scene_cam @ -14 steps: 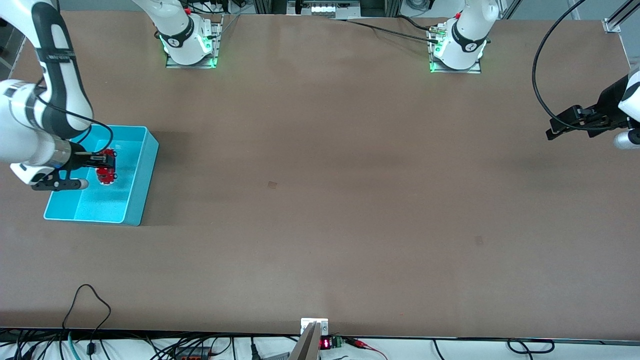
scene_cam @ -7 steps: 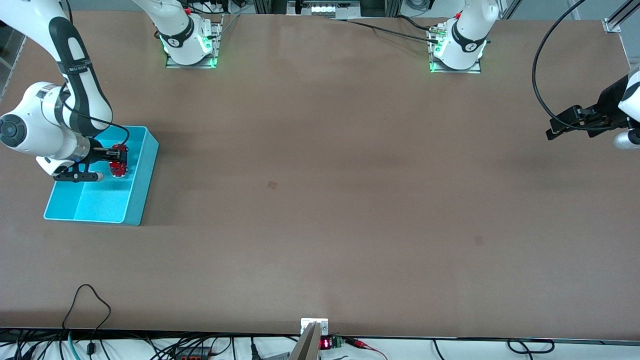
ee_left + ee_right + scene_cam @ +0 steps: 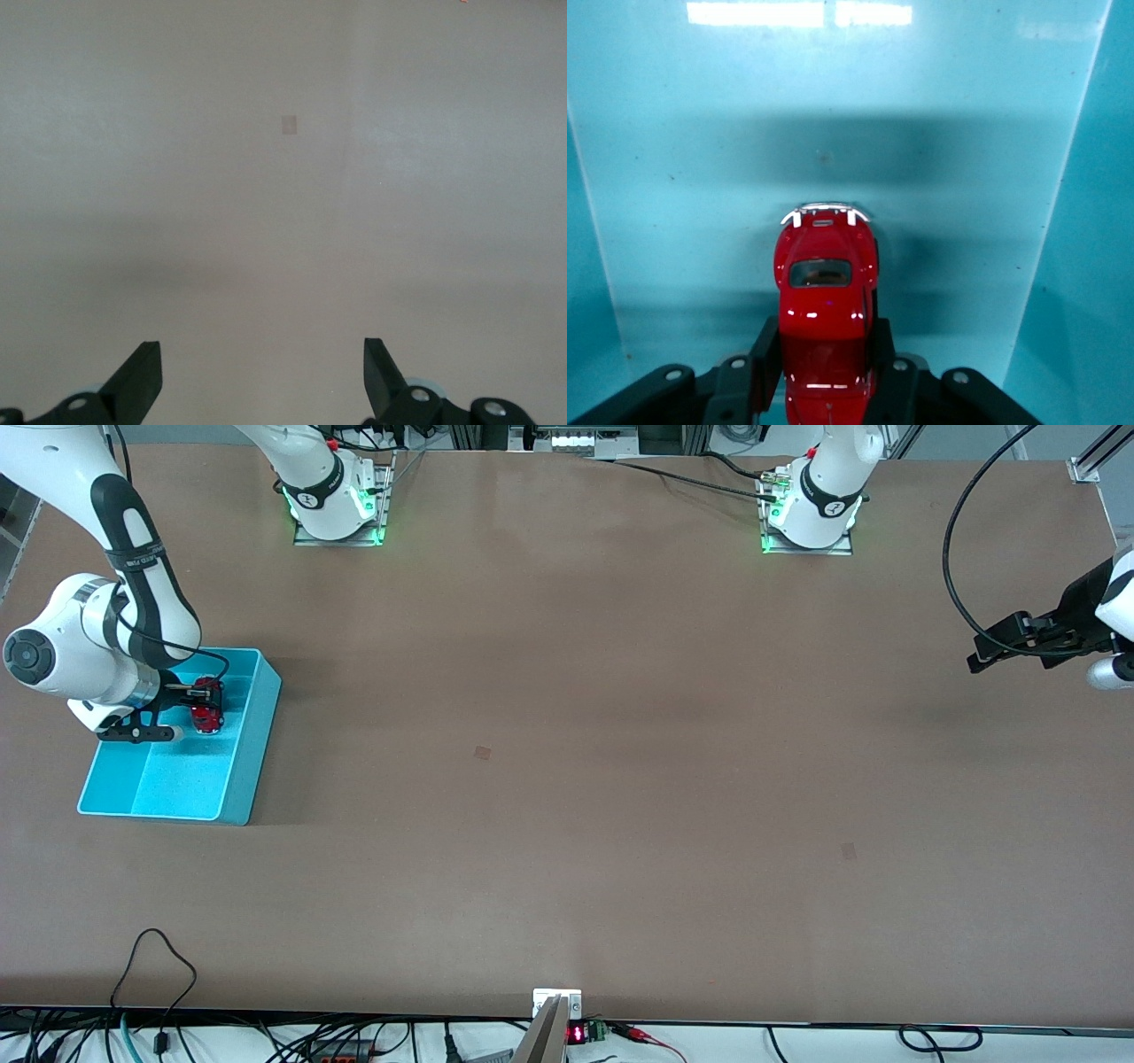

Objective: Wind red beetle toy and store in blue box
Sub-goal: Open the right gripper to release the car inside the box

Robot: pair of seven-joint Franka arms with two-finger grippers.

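Observation:
The red beetle toy (image 3: pixel 209 708) (image 3: pixel 824 297) sits low inside the blue box, over the box's bottom, and would rest there, so it is time for my right gripper to release it now.
The red beetle toy (image 3: pixel 209 708) (image 3: pixel 824 297) is clamped between the fingers of my right gripper (image 3: pixel 203 705) (image 3: pixel 824 359), which is shut on its sides. It hangs low inside the blue box (image 3: pixel 252 735) (image 3: pixel 673 133), wheels toward the box floor and silvery bumper toward a box wall. The box stands at the right arm's end of the table. My left gripper (image 3: pixel 985 657) (image 3: pixel 261 363) waits open over bare table at the left arm's end, with nothing between its fingers.
The brown table (image 3: pixel 567 797) has a small dark mark (image 3: pixel 481 752) near its middle. Both arm bases (image 3: pixel 337 509) (image 3: pixel 811 514) stand along the edge farthest from the front camera. Cables (image 3: pixel 159 957) lie at the nearest edge.
My right gripper has carried the toy a little toward the box wall on the left arm's side and lower into the box. The left arm has not moved.

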